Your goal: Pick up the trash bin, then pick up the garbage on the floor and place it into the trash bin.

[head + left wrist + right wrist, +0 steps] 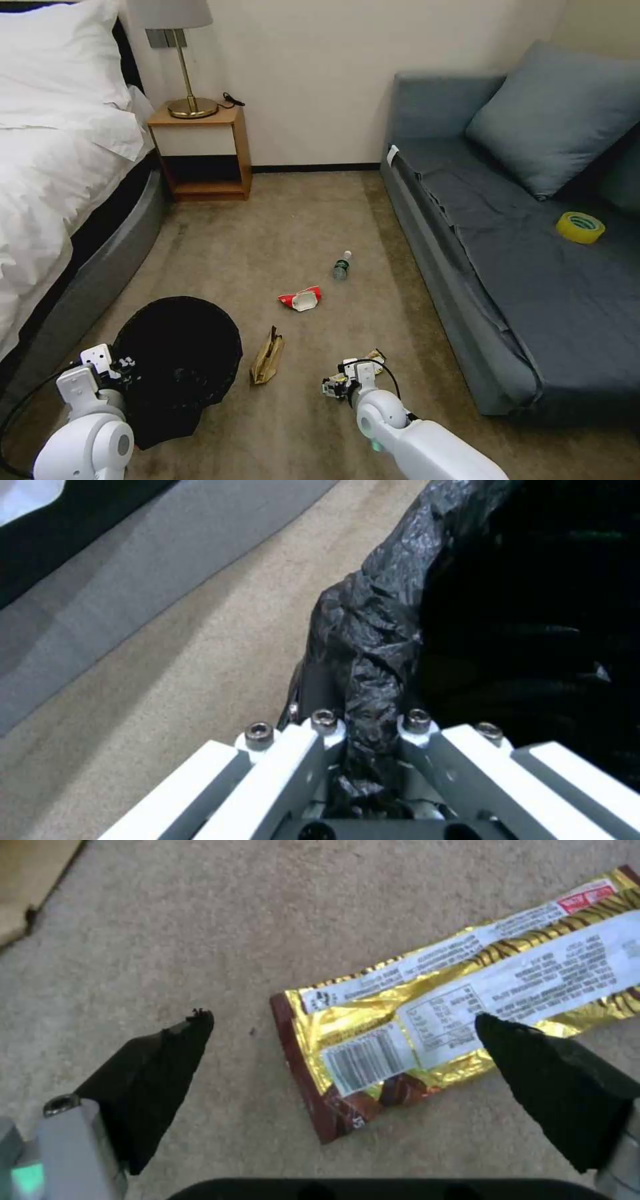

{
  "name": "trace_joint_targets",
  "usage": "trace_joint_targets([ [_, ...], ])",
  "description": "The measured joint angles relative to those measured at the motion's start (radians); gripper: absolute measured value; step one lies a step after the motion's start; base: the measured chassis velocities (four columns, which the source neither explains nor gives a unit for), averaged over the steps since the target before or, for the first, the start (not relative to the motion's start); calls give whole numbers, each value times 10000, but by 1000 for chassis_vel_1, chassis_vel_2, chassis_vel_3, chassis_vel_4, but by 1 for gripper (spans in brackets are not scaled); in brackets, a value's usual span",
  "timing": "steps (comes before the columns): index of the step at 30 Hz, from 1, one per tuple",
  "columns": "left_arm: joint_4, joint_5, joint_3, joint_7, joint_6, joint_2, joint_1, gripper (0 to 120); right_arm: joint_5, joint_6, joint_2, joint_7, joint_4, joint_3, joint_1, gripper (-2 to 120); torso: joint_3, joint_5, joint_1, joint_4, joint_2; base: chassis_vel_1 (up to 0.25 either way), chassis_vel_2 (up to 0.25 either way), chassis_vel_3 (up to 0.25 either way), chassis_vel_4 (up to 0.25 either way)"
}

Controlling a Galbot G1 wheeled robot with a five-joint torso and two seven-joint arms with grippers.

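Note:
The right gripper grabs across the narrow lower end of the wrapper next, as the wrapper stretches out longer than my open fingers span.
The black trash bin, lined with a crinkled black bag, is at the lower left of the head view. My left gripper is shut on its near rim; in the left wrist view the fingers pinch the bag-covered rim of the trash bin. My right gripper hangs open just above the floor, over the end of a gold-silver wrapper. In the right wrist view the wrapper lies flat between the spread black fingertips. Other garbage lies apart: a brown paper bag, a red-and-white packet and a small bottle.
A bed runs along the left and a grey-blue sofa along the right, with a yellow tape roll on its seat. A wooden nightstand with a lamp stands at the far wall. Open carpet lies between them.

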Motion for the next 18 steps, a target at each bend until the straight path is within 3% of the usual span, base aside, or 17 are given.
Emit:
trace_joint_targets([
  [15, -14, 39, 3, 4, -78, -25, 49, 3, -1028, 35, 440, 289, -961, -111, 186, 100, 0, 2, 0, 0, 0, 0, 0, 0, 0],
  [18, -25, 38, -21, 5, -81, -16, 44, 3, -1197, 65, 389, 276, -1004, -137, 174, 93, 0, 1, 0, 0, 0, 0, 0, 0, 0],
])
